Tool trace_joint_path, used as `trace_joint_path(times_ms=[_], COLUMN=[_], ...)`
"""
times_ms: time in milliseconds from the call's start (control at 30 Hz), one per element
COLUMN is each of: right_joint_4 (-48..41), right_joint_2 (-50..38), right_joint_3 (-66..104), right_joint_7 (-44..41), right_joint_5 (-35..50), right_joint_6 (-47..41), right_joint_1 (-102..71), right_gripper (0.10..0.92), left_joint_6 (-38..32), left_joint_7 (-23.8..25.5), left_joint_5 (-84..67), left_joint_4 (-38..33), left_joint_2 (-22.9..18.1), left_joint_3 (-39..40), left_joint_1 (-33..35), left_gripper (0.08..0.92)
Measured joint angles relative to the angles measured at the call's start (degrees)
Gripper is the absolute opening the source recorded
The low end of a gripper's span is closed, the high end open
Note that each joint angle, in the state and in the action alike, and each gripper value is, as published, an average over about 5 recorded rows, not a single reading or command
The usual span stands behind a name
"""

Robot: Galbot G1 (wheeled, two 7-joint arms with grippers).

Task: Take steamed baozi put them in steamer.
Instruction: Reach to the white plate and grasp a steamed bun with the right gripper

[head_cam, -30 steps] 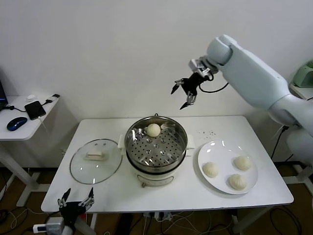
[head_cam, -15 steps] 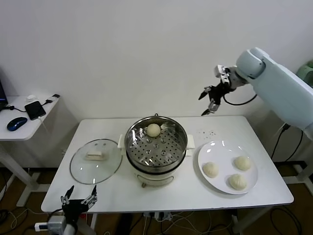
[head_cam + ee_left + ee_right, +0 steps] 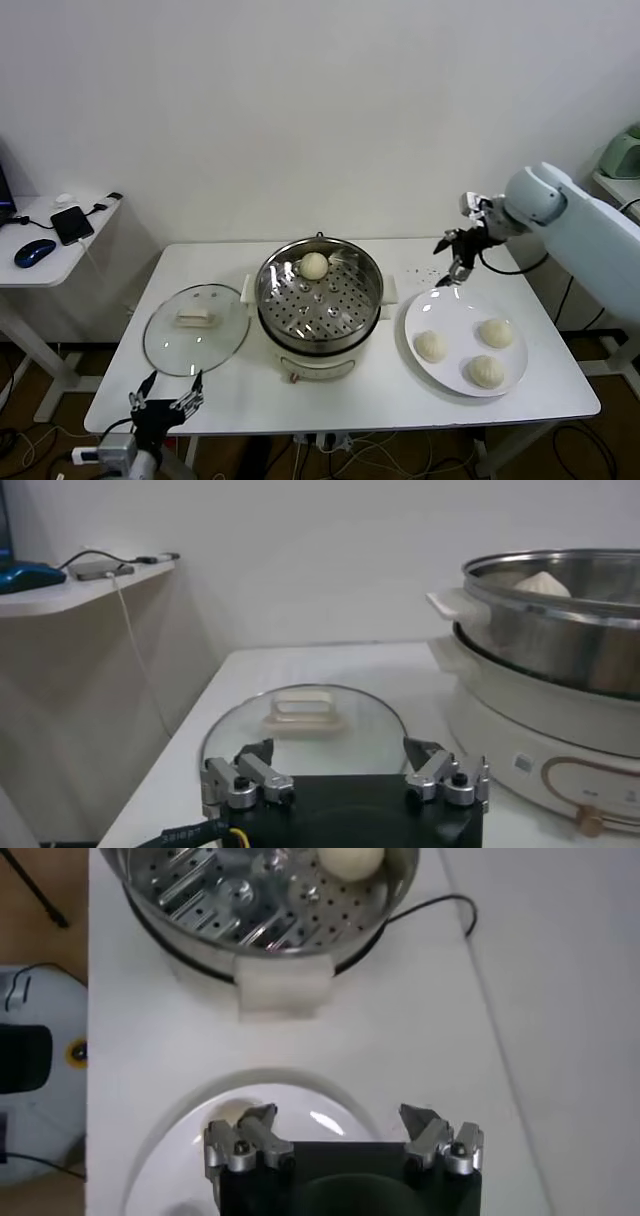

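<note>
The robot's right gripper should next grab the baozi beside the plate's rim by its round sides, to put another baozi in the steamer [image 3: 325, 306] [image 3: 250, 898].
The steamer [image 3: 325, 306], a shiny perforated basket on a cream pot base, stands mid-table with one baozi [image 3: 314, 265] at its back. Three more baozi [image 3: 431, 346] [image 3: 496, 332] [image 3: 486, 371] lie on a white plate [image 3: 452, 300] to its right. My right gripper [image 3: 452, 260] hangs open and empty above the plate's far rim; its wrist view shows the plate [image 3: 180, 1138], the steamer [image 3: 250, 898] and that baozi [image 3: 350, 858] beyond the gripper [image 3: 338, 1111]. My left gripper [image 3: 165, 398] waits open at the table's front left corner, facing the glass lid.
A round glass lid [image 3: 165, 345] with a cream handle lies flat left of the steamer, just ahead of the left gripper [image 3: 337, 747]. A side table [image 3: 40, 265] with a phone and a mouse stands farther left. A green object [image 3: 625, 152] sits at the right edge.
My right arm has swung down and to the right, from high behind the steamer to just over the plate's far rim, gripper open throughout. The left gripper barely shifted.
</note>
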Motion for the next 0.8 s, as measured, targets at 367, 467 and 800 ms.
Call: trace_joint_path(times_ms=[367,467,800], right_joint_4=[0.9,0.8,-0.4], right_joint_2=[1.0,1.5,3.4], right_joint_3=[3.8,4.1,4.0], right_joint_7=[1.2,0.9,-0.8], right_joint_5=[-4.0,-5.1,-9.1], right_joint_6=[-1.6,-1.7,0.3], right_joint_1=[-7.4,-8.6,-11.6], right_gripper=[0.823,0.823,0.823], left_joint_6=[-0.1,-0.1,-0.1], left_joint_7=[-0.1,-0.1,-0.1], left_joint_5=[-0.2,-0.3,-0.3], left_joint_4=[-0.7,-0.8,-1.4], left_joint_2=[-0.2,-0.2,-0.3], left_joint_3=[0.7,0.6,0.0], left_joint_1=[0.7,1.1,1.8], left_gripper=[0.823,0.823,0.823])
